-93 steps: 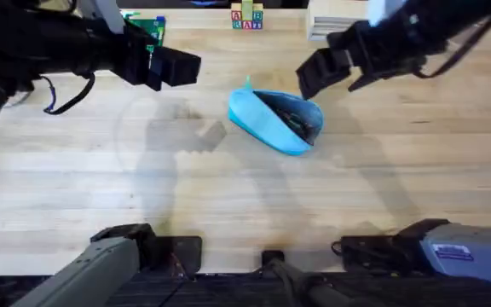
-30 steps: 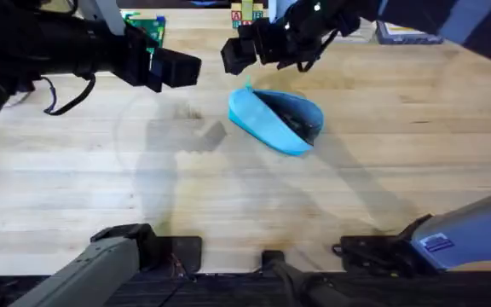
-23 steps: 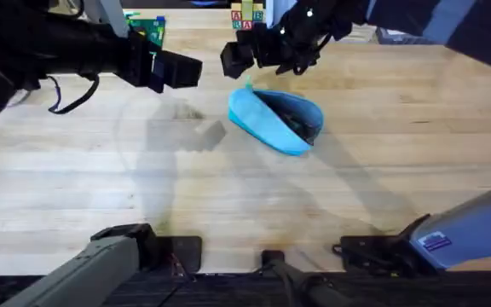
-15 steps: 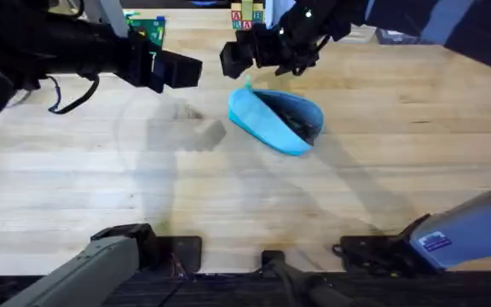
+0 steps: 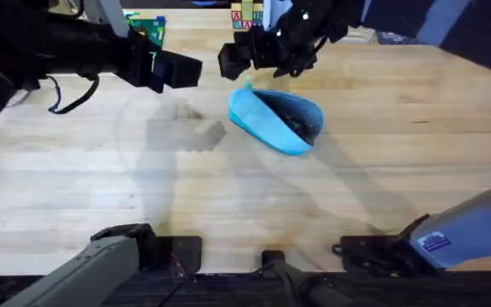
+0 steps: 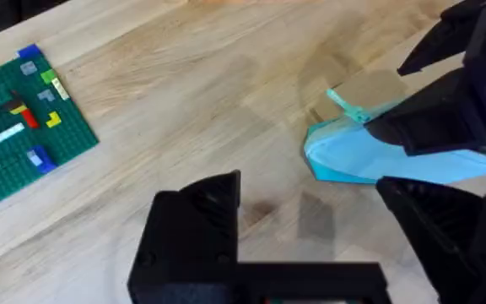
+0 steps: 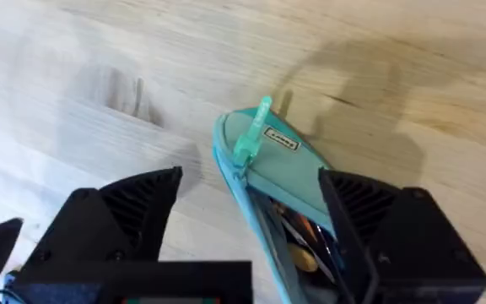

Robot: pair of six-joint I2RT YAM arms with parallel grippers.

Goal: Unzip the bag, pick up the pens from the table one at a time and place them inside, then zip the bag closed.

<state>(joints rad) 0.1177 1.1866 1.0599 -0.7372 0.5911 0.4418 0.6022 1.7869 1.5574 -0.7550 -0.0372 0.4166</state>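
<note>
The robot's right gripper should grab the teal zipper pull by its upstanding tab (image 5: 248, 83) next, because the slider sits tight against the bag's cloth.
The light-blue bag (image 5: 276, 119) lies on the table (image 5: 356, 188) with its zipper open and its dark inside showing. Slim pens (image 7: 298, 230) lie inside it. My right gripper (image 5: 237, 60) hovers open just behind the bag's left end. In the right wrist view its fingers straddle the zipper pull tab (image 7: 252, 139) from above without touching it. My left gripper (image 5: 184, 70) hangs open and empty to the left of the bag. In the left wrist view the bag (image 6: 353, 156) lies beyond the left gripper (image 6: 310, 198), partly under the right gripper (image 6: 450, 110).
A green brick baseplate (image 5: 147, 27) (image 6: 15, 127) lies at the back left. Small letter blocks (image 5: 247, 17) stand at the back centre. A flat object (image 5: 399, 36) sits at the back right. Bare wood spreads in front of the bag.
The right arm swung from the bag's right side across to behind its left end. Over the last second it only crept slightly left. The left arm and bag stayed still.
</note>
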